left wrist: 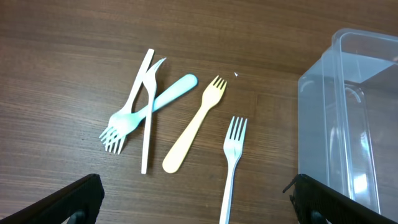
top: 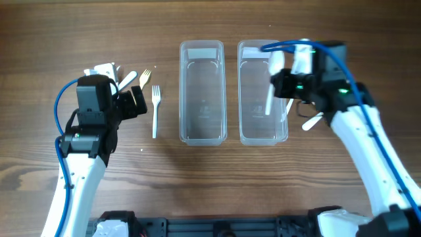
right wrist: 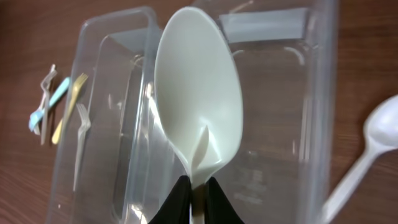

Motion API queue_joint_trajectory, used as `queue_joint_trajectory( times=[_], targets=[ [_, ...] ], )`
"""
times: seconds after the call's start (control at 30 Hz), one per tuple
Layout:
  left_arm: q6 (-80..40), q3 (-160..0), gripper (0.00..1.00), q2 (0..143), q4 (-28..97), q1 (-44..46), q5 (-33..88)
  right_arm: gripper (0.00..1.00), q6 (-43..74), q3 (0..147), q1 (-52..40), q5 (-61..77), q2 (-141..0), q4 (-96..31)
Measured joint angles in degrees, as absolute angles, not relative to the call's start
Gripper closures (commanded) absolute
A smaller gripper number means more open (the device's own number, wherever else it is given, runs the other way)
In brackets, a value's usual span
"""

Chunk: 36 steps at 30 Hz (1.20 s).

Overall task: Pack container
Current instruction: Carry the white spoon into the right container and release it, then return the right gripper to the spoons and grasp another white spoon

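The spoon's bowl is still high above the container's bottom, so my right gripper keeps hold of the white spoon until the spoon's bowl dips inside the container.
Two clear plastic containers stand side by side, the left one [top: 202, 92] and the right one [top: 262, 92]. My right gripper [right wrist: 198, 193] is shut on a white spoon [right wrist: 199, 106], held over the right container [right wrist: 292, 124]; the spoon also shows in the overhead view [top: 270, 89]. My left gripper [left wrist: 199, 199] is open above the table, near a white fork [left wrist: 231, 165], a yellow fork [left wrist: 194, 127], a light blue fork [left wrist: 146, 112] and a white utensil [left wrist: 147, 115]. The white fork lies left of the left container [top: 156, 110].
Another white spoon [right wrist: 367, 155] lies on the table right of the right container, also seen in the overhead view [top: 313, 122]. The wooden table [top: 197, 178] spreads in front of the containers.
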State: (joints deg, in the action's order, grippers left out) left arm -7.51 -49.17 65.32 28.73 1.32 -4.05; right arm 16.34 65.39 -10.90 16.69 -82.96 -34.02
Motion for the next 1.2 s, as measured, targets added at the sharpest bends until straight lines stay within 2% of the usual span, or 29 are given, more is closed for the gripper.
queue_joint_trajectory(
  times=[0.1,0.27,0.43,0.67,0.8,1.07,1.2],
  targets=[
    [-7.51,-49.17,0.00,65.32,28.73,1.32,-4.08,0.86,18.50,64.99,-13.78,13.89,-88.73,-31.35],
    [-7.51,-49.17,0.00,65.32,28.71,1.32,-4.08,0.53,20.03,64.03,-14.22,11.49,-95.55,-29.52],
    [-7.51,-49.17,0.00,65.32,28.71,1.32,-4.08,0.43,18.85,65.84,-13.96,11.05,-91.85,-30.30],
    [-7.51,-49.17,0.00,65.32,28.73,1.32,-4.08,0.42,27.03,67.55,-4.73,4.16,-84.16,-30.61],
    [-7.51,-49.17,0.00,65.32,28.73,1.32,-4.08,0.41,30.48,67.55,-1.39,1.54,-89.91,-32.25],
    [-7.51,-49.17,0.00,65.32,28.73,1.32,-4.08,0.43,33.91,67.44,-0.69,-0.01,-105.30,-32.14],
    [-7.51,-49.17,0.00,65.32,28.73,1.32,-4.08,0.53,34.94,67.44,-0.40,-0.12,-108.51,-32.05]
  ],
)
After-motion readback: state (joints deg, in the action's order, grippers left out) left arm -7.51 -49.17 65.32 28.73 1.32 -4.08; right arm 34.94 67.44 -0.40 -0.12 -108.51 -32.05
